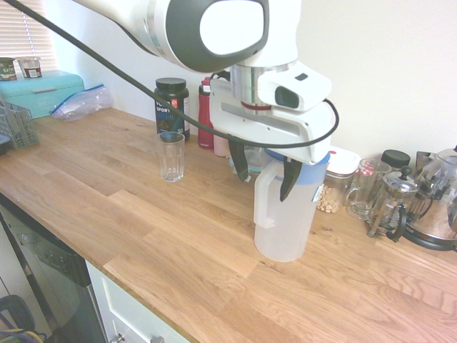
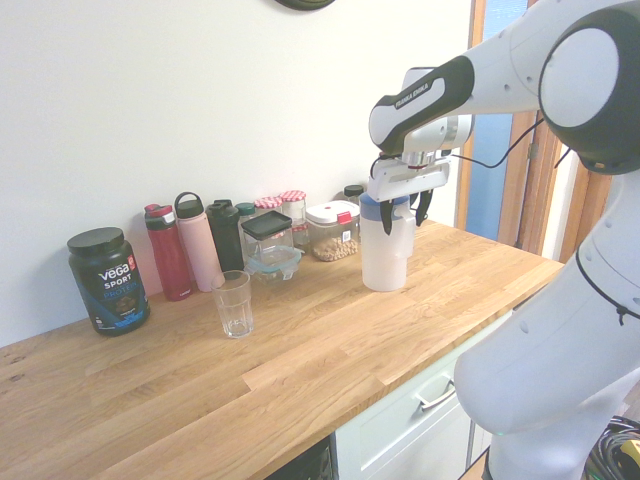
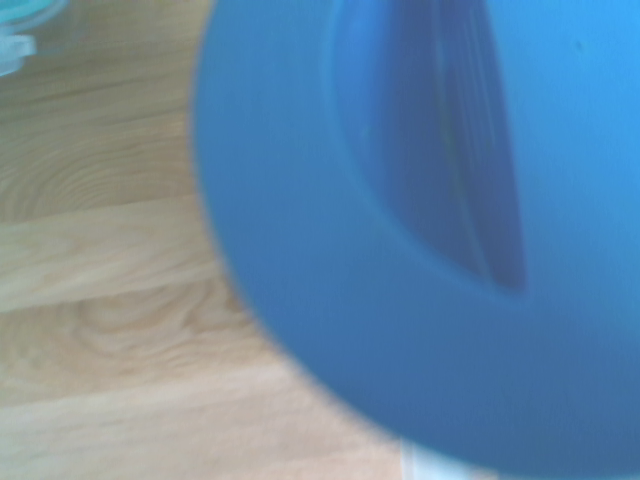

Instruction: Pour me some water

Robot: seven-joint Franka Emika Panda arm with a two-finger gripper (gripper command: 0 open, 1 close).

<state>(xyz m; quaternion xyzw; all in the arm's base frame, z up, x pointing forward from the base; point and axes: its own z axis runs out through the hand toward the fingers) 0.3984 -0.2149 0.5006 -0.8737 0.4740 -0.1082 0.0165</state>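
The pitcher's round body (image 2: 383,255) is wider than my open fingers, so to pour, my gripper will next grab the pitcher by its narrow upright handle (image 2: 410,224).
A translucent white water pitcher (image 1: 285,221) with a blue lid (image 3: 420,230) stands upright on the wooden counter (image 1: 143,229). My gripper (image 1: 265,182) hangs open right over its top, one finger on each side of the handle's upper end, gripping nothing. In the second exterior view the gripper (image 2: 402,220) sits low over the same pitcher (image 2: 385,255). An empty clear drinking glass (image 1: 171,156) stands apart from the pitcher, further along the counter; it is also in the second exterior view as the glass (image 2: 233,303). The blurred lid fills the wrist view.
Along the wall stand a black Vega tub (image 2: 107,280), a red bottle (image 2: 168,252), a pink bottle (image 2: 198,245), a black bottle (image 2: 225,235) and several jars (image 2: 332,228). A French press (image 1: 391,204) and kettle (image 1: 439,200) stand beside the pitcher. The counter's front edge (image 1: 107,268) is near.
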